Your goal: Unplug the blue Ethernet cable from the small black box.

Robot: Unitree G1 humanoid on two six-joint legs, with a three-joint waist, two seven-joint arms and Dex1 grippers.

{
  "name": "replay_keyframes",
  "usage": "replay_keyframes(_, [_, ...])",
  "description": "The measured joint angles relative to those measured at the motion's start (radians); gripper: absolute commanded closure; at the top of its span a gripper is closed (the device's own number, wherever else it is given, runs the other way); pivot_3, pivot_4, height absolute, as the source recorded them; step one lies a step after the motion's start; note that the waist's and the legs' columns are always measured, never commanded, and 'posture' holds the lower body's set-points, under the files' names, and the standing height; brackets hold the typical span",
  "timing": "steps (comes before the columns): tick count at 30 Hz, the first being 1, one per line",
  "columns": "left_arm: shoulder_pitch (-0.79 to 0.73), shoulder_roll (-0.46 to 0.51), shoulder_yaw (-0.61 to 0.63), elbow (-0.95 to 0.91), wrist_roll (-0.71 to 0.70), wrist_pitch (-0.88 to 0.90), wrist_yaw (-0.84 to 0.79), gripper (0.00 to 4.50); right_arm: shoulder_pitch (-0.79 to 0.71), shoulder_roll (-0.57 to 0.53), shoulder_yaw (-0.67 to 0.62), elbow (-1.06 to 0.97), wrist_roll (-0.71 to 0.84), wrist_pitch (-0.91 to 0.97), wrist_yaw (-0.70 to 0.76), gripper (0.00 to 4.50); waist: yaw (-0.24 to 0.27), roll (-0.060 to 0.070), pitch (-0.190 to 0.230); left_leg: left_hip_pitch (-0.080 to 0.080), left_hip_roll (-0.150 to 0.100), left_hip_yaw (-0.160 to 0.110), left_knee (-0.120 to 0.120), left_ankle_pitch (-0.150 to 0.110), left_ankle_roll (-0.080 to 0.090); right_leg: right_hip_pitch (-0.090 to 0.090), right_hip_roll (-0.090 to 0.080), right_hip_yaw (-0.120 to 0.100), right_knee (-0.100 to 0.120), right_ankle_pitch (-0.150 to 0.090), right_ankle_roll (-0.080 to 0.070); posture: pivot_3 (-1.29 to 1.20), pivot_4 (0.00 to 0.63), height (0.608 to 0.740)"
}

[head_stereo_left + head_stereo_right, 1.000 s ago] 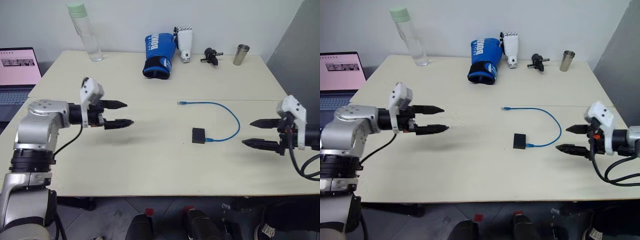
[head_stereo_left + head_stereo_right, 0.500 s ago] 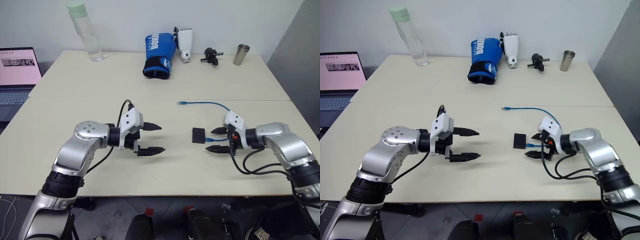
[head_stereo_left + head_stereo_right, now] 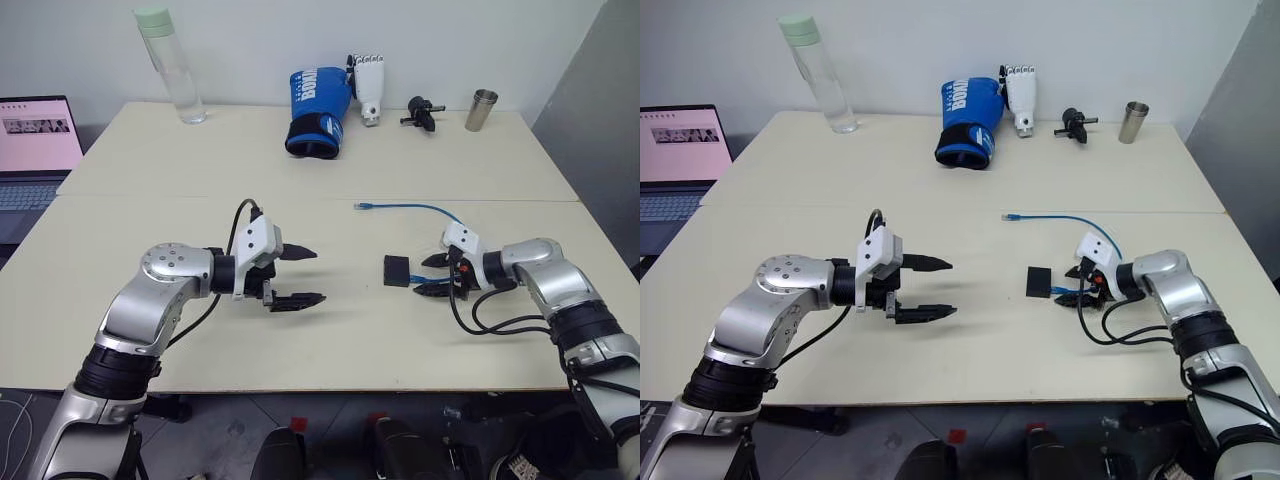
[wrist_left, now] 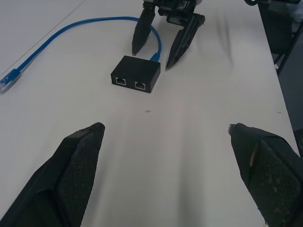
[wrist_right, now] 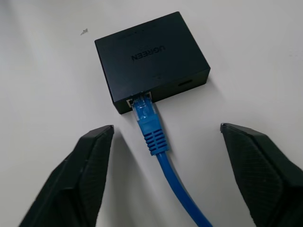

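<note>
My right gripper's fingers already crowd the plugged end. I should next grip the small black box [image 3: 397,270] by its end with empty ports, using my left gripper.
The small black box [image 3: 397,270] lies flat on the cream table [image 3: 300,190], right of centre. The blue Ethernet cable [image 3: 420,207] is plugged into the box's right side, and its blue plug [image 5: 150,125] sits in the port. From there the cable loops back to a loose end [image 3: 366,206]. My right gripper [image 3: 425,276] is open and low over the table, one finger on each side of the plug without touching it. My left gripper [image 3: 317,275] is open and empty, left of the box and pointing at it, a short gap away.
Along the table's far edge stand a clear bottle [image 3: 170,62], a blue boxing glove [image 3: 318,112], a white robotic hand [image 3: 370,88], a small black part [image 3: 420,112] and a metal cup [image 3: 482,109]. A laptop [image 3: 35,140] sits off to the left.
Both arms have swung in toward the box. My right gripper dropped from the table's right edge to straddle the plug and its fingers narrowed a little. My left gripper moved right.
</note>
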Motion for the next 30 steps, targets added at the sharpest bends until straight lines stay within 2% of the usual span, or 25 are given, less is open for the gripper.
replay_keyframes(7, [-0.02, -0.001, 0.0, 0.021, 0.0, -0.004, -0.003, 0.0, 0.016, 0.004, -0.013, -0.016, -0.01, 0.0, 0.013, 3.21, 0.0, 0.0, 0.0, 0.0, 0.0, 0.0, 0.0, 0.0, 0.0, 0.0, 0.0, 0.0, 0.0, 0.0, 0.0, 0.0, 0.15, 0.74])
replay_keyframes(12, [-0.047, -0.009, 0.0, 0.054, -0.001, -0.005, -0.004, 0.0, 0.08, -0.005, -0.027, -0.132, 0.015, 0.064, 0.056, 4.35, 0.001, 0.0, 0.0, -0.001, 0.0, -0.001, 0.0, 0.0, 0.0, 0.0, 0.0, -0.001, 0.0, 0.0, 0.0, 0.0, 0.15, 0.74])
replay_keyframes(17, [-0.068, -0.031, 0.001, 0.066, -0.028, 0.019, -0.001, 0.0, 0.116, -0.009, -0.031, -0.22, 0.035, 0.137, 0.065, 4.39, 0.001, 0.0, 0.0, -0.001, 0.0, -0.002, 0.001, 0.0, 0.0, 0.0, 0.0, -0.001, 0.001, 0.0, 0.0, 0.0, 0.15, 0.74])
replay_keyframes(22, [-0.12, -0.03, 0.042, 0.096, -0.096, 0.113, 0.003, 0.0, 0.06, -0.009, -0.065, -0.263, 0.001, 0.102, -0.041, 4.39, 0.0, 0.002, 0.001, -0.002, -0.001, -0.002, 0.003, 0.0, 0.0, -0.003, 0.0, -0.001, 0.005, 0.0, 0.0, 0.0, 0.15, 0.74])
replay_keyframes(26, [-0.176, -0.023, 0.08, 0.111, -0.149, 0.181, 0.001, 0.0, -0.045, -0.038, -0.077, -0.281, -0.104, -0.093, -0.148, 4.39, -0.001, 0.002, 0.001, -0.002, 0.0, -0.002, 0.003, 0.0, 0.0, -0.003, 0.0, -0.002, 0.005, 0.0, 0.0, 0.0, 0.15, 0.74])
replay_keyframes(30, [-0.228, -0.024, 0.138, 0.172, -0.192, 0.245, 0.025, 0.0, -0.052, -0.045, -0.042, -0.222, -0.292, -0.443, -0.347, 4.39, 0.0, 0.002, 0.001, -0.003, -0.001, -0.003, 0.003, 0.0, 0.0, -0.002, 0.0, -0.003, 0.004, 0.0, 0.0, 0.0, 0.15, 0.74])
